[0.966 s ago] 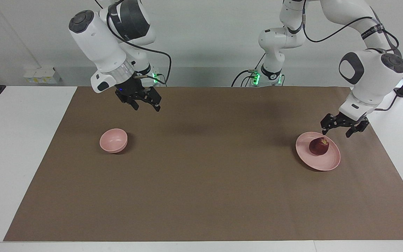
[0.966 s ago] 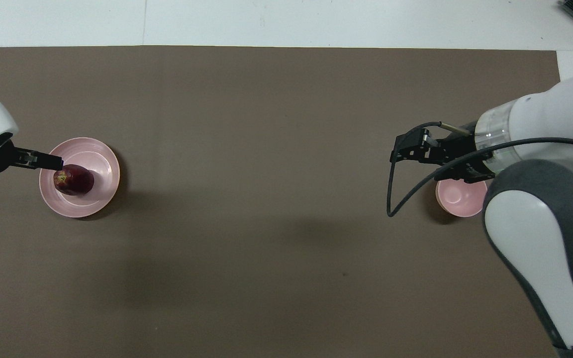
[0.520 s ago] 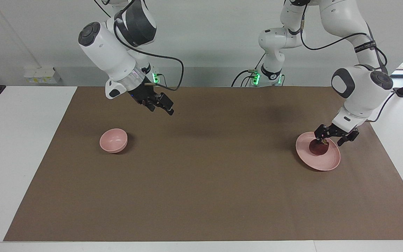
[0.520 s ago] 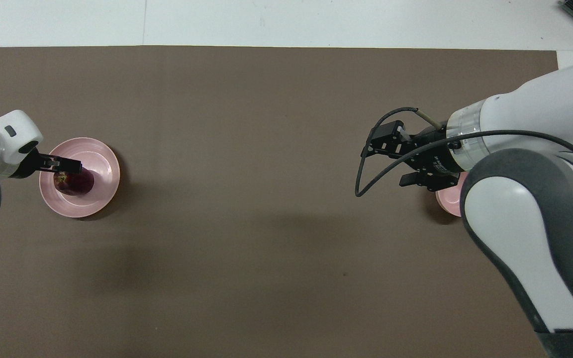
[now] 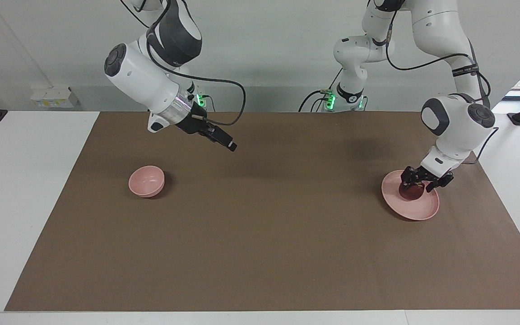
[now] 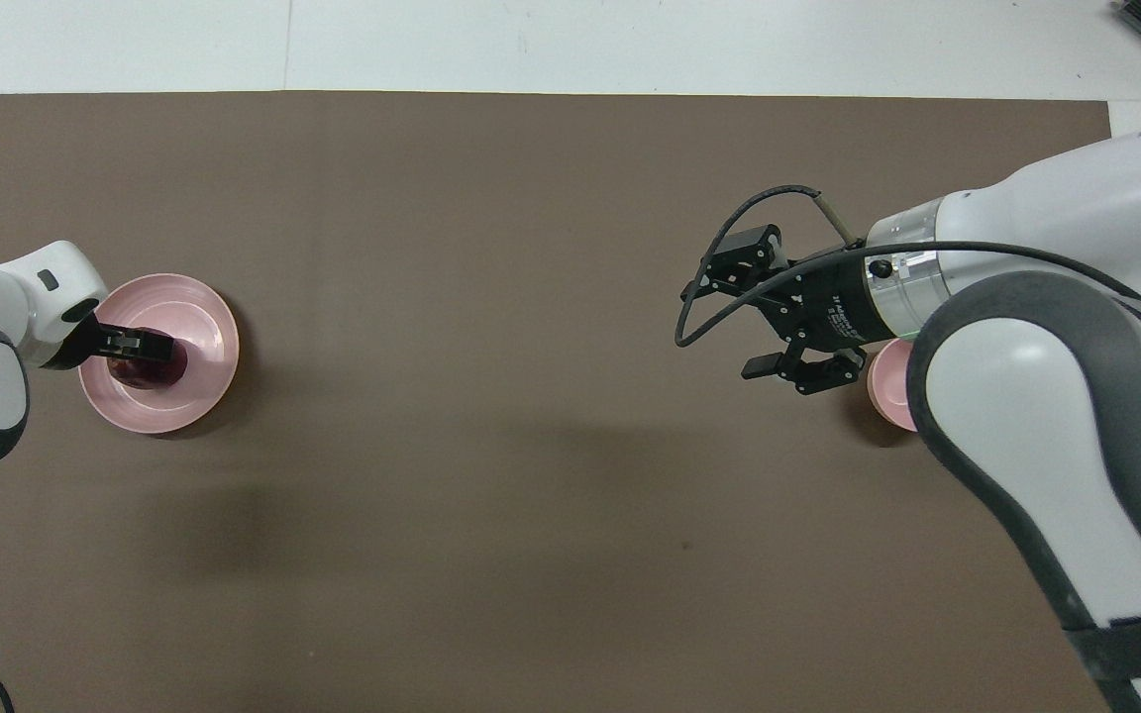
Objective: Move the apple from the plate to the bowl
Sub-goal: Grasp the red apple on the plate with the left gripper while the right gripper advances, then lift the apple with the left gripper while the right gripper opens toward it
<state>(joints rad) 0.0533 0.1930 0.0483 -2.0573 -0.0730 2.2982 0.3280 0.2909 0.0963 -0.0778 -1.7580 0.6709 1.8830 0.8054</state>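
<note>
The apple [image 5: 412, 192] has to go from the plate to the bowl, so the robot's left gripper should next grip its round sides.
The dark red apple [image 5: 412, 192] lies on the wide pink plate [image 5: 418, 210] at the left arm's end of the mat. It also shows in the overhead view [image 6: 150, 372] on the plate [image 6: 206, 302]. My left gripper [image 5: 419, 183] is open and low over the apple, one finger on each side of its top; it also shows in the overhead view [image 6: 147, 346]. The small pink bowl [image 5: 146, 180] stands at the right arm's end, partly hidden under the right arm in the overhead view [image 6: 884, 391]. My right gripper [image 5: 229, 144] [image 6: 754, 307] is open, up in the air over the mat beside the bowl.
A brown mat [image 5: 260, 234] covers most of the white table [image 5: 25, 180]. A black cable [image 6: 719, 297] loops beside the right gripper. Wall sockets and arm bases stand along the robots' edge.
My left gripper has come down from above the plate's edge onto the apple. My right gripper has swung from above the bowl toward the middle of the mat.
</note>
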